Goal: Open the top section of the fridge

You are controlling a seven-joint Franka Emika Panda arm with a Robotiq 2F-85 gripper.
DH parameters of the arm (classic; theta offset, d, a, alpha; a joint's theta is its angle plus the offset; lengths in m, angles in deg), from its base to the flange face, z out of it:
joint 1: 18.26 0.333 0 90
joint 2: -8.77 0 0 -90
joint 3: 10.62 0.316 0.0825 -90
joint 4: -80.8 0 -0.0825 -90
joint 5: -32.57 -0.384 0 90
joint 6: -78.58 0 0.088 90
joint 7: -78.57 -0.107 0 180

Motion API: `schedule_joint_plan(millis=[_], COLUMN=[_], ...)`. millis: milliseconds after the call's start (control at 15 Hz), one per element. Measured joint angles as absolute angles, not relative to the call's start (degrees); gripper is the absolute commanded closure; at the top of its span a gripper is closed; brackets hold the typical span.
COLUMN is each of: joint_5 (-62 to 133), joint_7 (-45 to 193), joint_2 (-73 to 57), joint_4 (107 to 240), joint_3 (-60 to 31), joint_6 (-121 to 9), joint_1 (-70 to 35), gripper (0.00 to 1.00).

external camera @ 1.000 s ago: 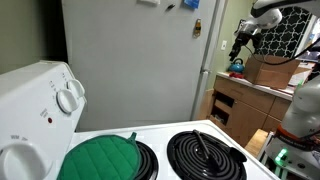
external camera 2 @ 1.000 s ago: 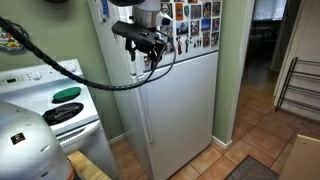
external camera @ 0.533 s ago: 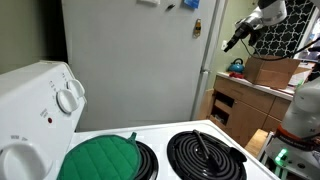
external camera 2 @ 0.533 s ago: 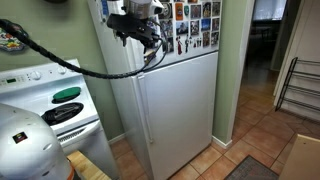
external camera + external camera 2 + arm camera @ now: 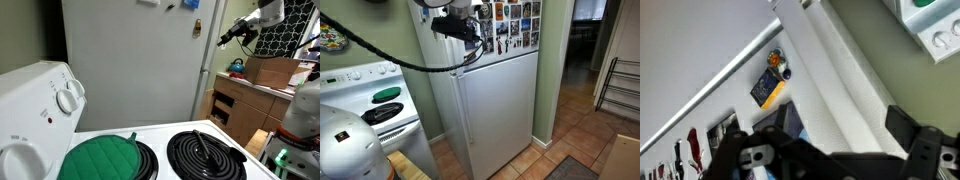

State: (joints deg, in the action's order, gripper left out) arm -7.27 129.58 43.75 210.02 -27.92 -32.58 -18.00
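My gripper needs to move about 4 cm to the left and about 3 cm up, toward the white ridged door edge point(image 5: 847, 101), before it closes, because the door edge is lined up between my open fingers but beyond them, and closing now would miss it.
The fridge point(image 5: 130, 60) is the tall white-grey appliance; its flat side faces an exterior view, with small blue and orange magnets point(image 5: 195, 20) high up. Its front point(image 5: 500, 110) shows in an exterior view. The top section's door point(image 5: 520, 28) is shut and covered with photos and magnets. My gripper point(image 5: 455, 25) is up at that door's left edge; it also shows beside the fridge's front corner point(image 5: 226, 40). In the wrist view my gripper point(image 5: 830, 150) is open, with the white ridged door edge point(image 5: 830, 80) between its fingers. The inner shelves are hidden.
A white stove point(image 5: 150, 150) with black coil burners and a green pot holder point(image 5: 100, 158) stands beside the fridge; it also shows in an exterior view point(image 5: 370, 100). A wooden drawer cabinet point(image 5: 235, 105) stands beyond. A doorway point(image 5: 585, 50) opens past the fridge.
My gripper has risen from the seam between the two doors to the top section and moved in toward the door's edge. The door has not moved.
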Motion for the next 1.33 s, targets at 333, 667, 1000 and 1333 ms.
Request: schedule_joint_plan(millis=[333,667,1000,1333], joint_5=[-11.43,-19.0,-25.08,-27.05], joint_7=[133.29,142.62,149.89,153.14], joint_2=[43.5,42.26,40.59,40.32], joint_4=[209.9,210.12,210.2,210.22], joint_3=[-27.95,-28.0,-27.99,-27.76], joint_6=[-32.58,-32.58,-32.5,-28.85], joint_1=[-17.49,-17.2,-17.95,-19.41], gripper=[0.0,0.05,0.55,0.86])
